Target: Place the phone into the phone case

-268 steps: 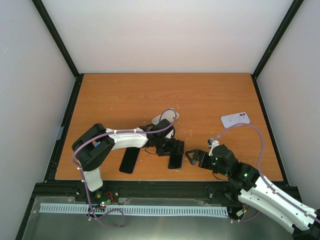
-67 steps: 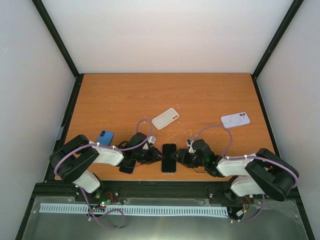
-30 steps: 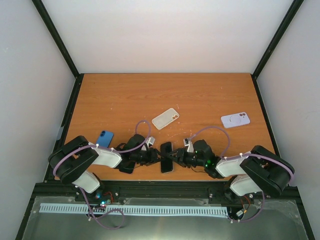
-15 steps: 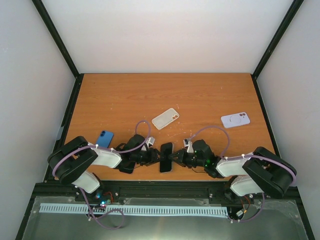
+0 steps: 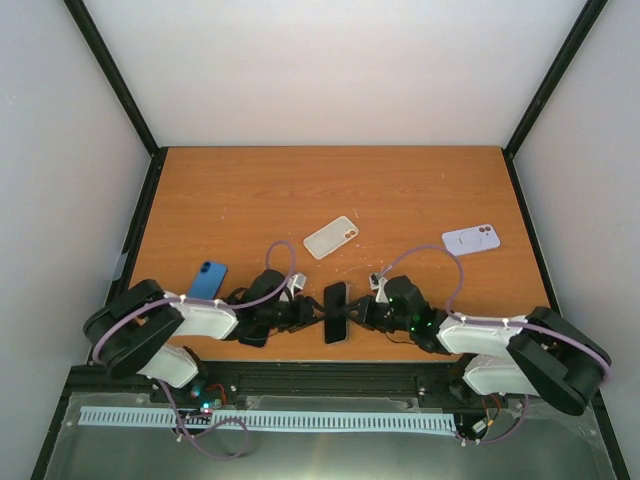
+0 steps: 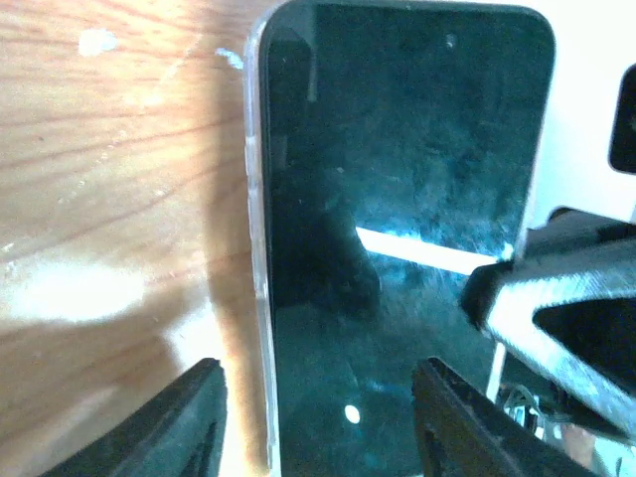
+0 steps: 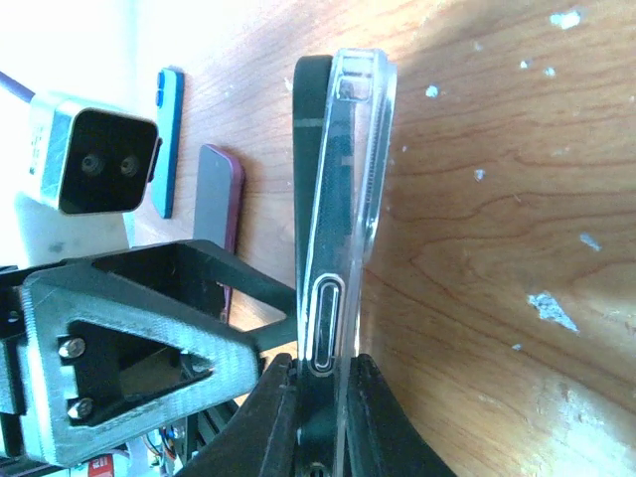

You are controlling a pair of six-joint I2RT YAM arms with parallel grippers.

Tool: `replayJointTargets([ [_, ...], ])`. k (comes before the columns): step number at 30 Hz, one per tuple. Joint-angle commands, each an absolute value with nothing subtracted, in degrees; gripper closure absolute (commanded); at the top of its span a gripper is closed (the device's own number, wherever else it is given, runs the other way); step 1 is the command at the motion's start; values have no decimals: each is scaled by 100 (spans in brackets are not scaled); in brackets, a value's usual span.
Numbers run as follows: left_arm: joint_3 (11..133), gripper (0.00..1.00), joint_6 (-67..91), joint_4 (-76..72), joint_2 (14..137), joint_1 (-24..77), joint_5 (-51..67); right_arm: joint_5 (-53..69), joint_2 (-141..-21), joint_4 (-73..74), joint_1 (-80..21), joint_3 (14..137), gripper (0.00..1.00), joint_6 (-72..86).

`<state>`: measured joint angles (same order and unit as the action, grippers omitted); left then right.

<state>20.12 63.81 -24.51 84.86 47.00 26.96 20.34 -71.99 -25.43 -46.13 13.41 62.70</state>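
The robot's right gripper is shut across both the phone and the clear case at the middle of one long side, so the two would come up together if it lifted now.
A black phone (image 5: 336, 312) stands tilted on its long edge near the table's front, between my two grippers. In the right wrist view a clear phone case (image 7: 370, 149) lies against the phone's (image 7: 316, 149) back, and my right gripper (image 7: 323, 383) is shut across the thickness of both at the middle of one long side. My left gripper (image 6: 316, 383) faces the dark screen (image 6: 397, 199) from the other side. Its jaws are open: one finger is off the phone's edge, the other in front of the glass. In the top view the left gripper (image 5: 316, 314) and right gripper (image 5: 356, 312) nearly meet.
A second clear case (image 5: 331, 237) lies mid-table and a pale lavender case (image 5: 471, 238) at the right. A blue phone (image 5: 208, 279) and a dark phone (image 5: 254, 336) lie by the left arm. The table's front edge (image 5: 340, 356) is just in front of the held phone.
My right gripper has shut on the phone and case. The left gripper's jaws have widened a little. The phone has shifted slightly to the left.
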Motion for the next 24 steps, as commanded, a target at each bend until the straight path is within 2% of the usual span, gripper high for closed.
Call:
replayJointTargets([
  [1,1730,45,6619,-2448,7734,4583,2684,1831,-6592,-2520,-4638,1364,95,6071],
  [4,1397,34,6752,-2693,7031,4445,2779,1788,-5960,-2524,-4640,1291,94,6000],
  [8,1258,29,6705,-2691,6132,4421,2793,1804,-4987,-2536,-4636,1216,94,5851],
  [12,1257,28,6519,-2941,5486,4421,3006,1942,-4148,-2738,-4638,1194,94,5776],
  [15,1255,31,6428,-3373,5237,4420,3264,2124,-3907,-3195,-4640,1154,94,5842],
  [24,1197,50,6525,-4503,5467,4421,3732,2635,-4347,-3942,-4640,1328,94,6128],
])
